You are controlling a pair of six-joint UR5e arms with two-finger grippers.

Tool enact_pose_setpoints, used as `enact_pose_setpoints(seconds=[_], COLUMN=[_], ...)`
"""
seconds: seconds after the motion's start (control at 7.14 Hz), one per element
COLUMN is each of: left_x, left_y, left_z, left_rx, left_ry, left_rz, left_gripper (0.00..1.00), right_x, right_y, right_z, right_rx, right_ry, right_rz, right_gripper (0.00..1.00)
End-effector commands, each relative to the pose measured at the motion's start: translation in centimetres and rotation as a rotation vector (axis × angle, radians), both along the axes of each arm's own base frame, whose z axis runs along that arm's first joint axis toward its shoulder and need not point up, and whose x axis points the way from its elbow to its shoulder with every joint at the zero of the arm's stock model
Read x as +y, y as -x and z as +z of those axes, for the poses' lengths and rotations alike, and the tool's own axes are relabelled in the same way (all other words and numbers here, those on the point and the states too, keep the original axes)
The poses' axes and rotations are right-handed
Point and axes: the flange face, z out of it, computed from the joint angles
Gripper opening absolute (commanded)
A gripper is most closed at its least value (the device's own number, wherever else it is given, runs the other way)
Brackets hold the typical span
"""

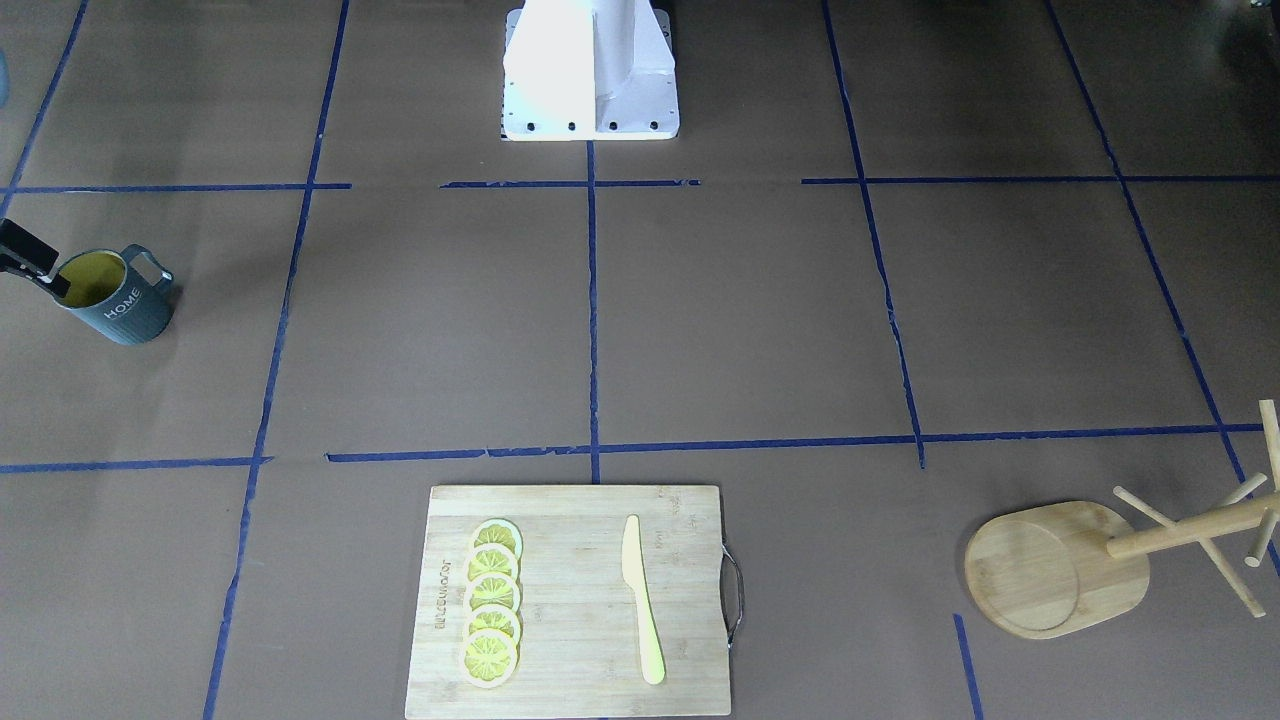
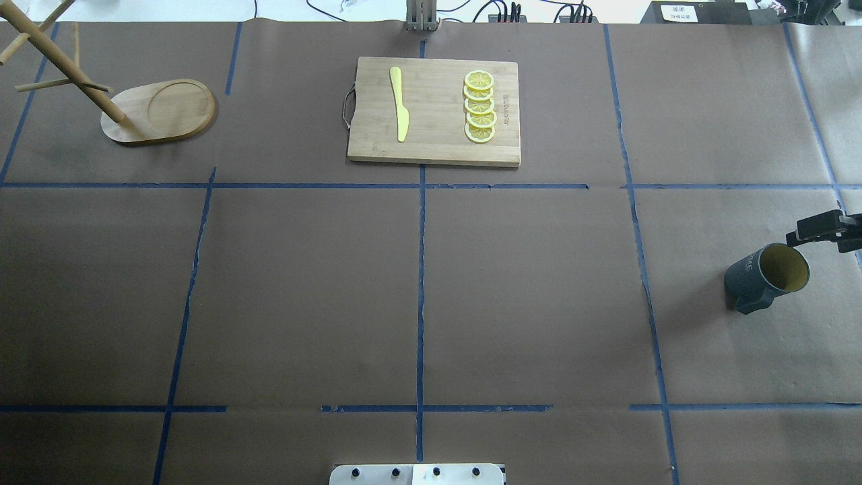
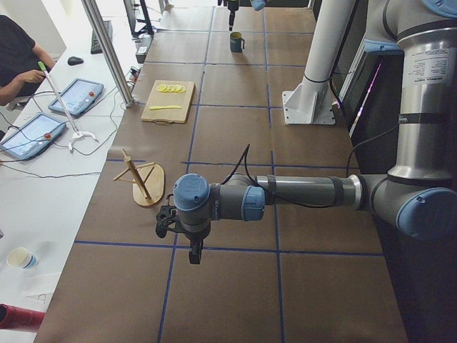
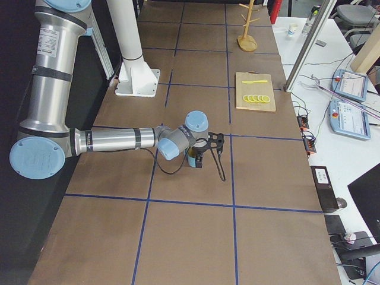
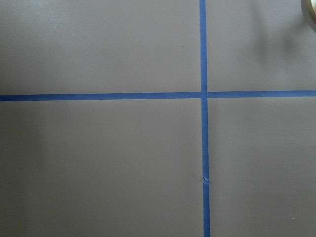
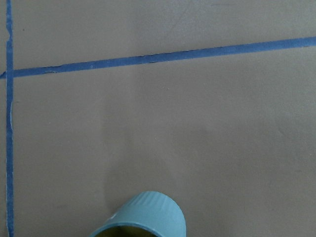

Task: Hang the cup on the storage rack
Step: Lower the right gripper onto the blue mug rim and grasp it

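The cup's handle (image 1: 154, 264) should stay free for my left gripper to grasp later, so my right gripper should next grab the cup by its rim (image 1: 92, 251).
The dark blue-grey cup (image 1: 120, 300) with a yellow-green inside and white "HOME" lettering stands on the table at the robot's far right. It also shows in the overhead view (image 2: 764, 276) and at the bottom edge of the right wrist view (image 6: 140, 217). My right gripper (image 1: 52, 268) is at the cup's outer rim, fingers apart, one fingertip touching the rim. The bamboo storage rack (image 2: 161, 111) stands far away at the robot's front left. My left gripper (image 3: 191, 250) hovers over bare table near the rack; I cannot tell if it is open or shut.
A bamboo cutting board (image 2: 434, 111) with a yellow knife (image 2: 399, 104) and several lemon slices (image 2: 479, 106) lies at the table's far middle. The robot's white base (image 1: 590, 75) is at the near middle. Blue tape lines cross the brown table.
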Motion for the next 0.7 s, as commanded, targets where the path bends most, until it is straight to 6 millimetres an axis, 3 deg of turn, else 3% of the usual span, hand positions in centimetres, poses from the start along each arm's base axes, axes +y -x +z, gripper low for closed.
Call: enact_pose_setpoints(seconds=[0.0, 0.56], left_x=[0.0, -0.1], left_y=[-0.1, -0.1], left_z=[0.1, -0.1], left_rx=[0.001, 0.000], left_ry=[0.003, -0.002], left_rz=[0.001, 0.001], left_gripper=[1.00, 1.00], right_x=[0.8, 1.3], right_y=[1.0, 3.3], right_z=[0.5, 1.3], right_rx=[0.008, 0.039], right_ry=[0.012, 0.065], right_rz=[-0.028, -0.079], right_gripper=[1.00, 1.00])
